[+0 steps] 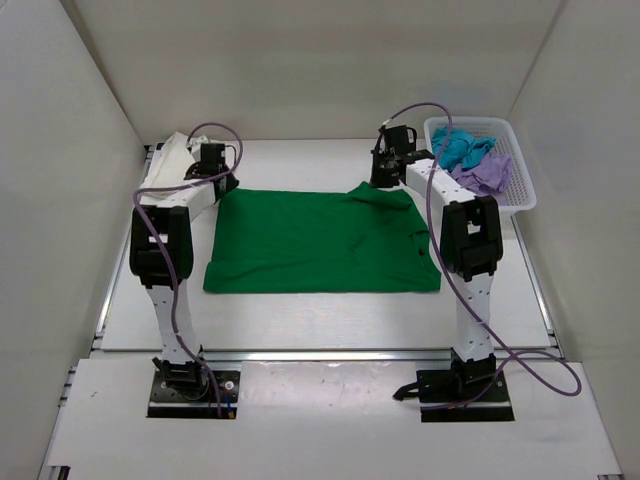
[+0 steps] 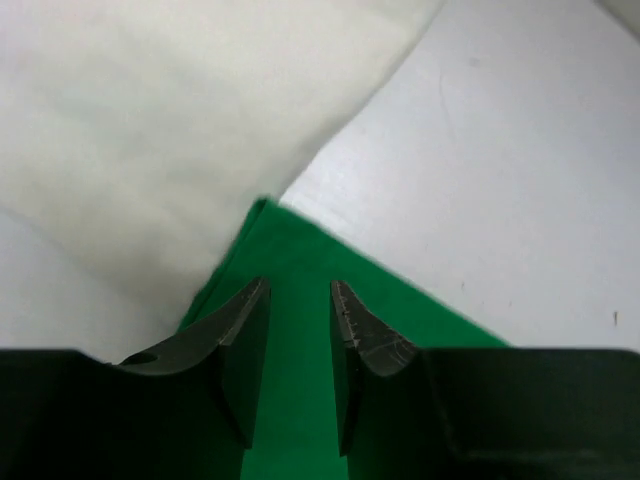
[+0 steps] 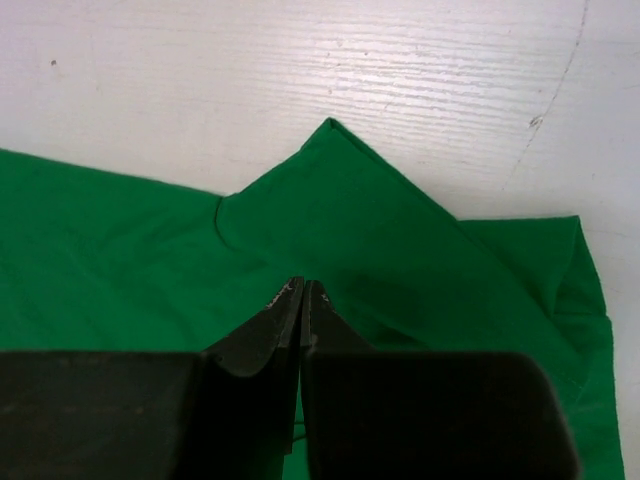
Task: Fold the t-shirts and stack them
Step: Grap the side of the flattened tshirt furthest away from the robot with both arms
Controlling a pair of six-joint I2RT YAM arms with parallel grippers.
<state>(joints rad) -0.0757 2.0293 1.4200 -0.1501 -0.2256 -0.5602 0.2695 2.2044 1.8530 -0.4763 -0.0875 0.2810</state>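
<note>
I need to grab the bright green t-shirt (image 1: 320, 240) next with my left gripper, by its far corner beside the cream-white t-shirt, so that I can fold the bright green t-shirt's far edge over.
The bright green t-shirt (image 1: 320, 240) lies spread flat in the middle of the table. My left gripper (image 1: 214, 170) is open at its far left corner, with the green cloth (image 2: 300, 250) under and between the jaws (image 2: 300, 290). The cream-white t-shirt (image 1: 170, 160) lies just beyond that corner (image 2: 150, 120). My right gripper (image 1: 385, 175) is shut at the green shirt's far right edge, its tips (image 3: 302, 285) together low over the cloth (image 3: 400, 230), beside a folded peak. I see no cloth between them. The teal t-shirt (image 1: 462, 148) and lilac t-shirt (image 1: 487, 172) lie crumpled in the basket.
The white lattice basket (image 1: 522, 196) stands at the far right against the wall. White enclosure walls close in the left, back and right. Purple cables loop off both arms. Bare table shows in front of the green shirt.
</note>
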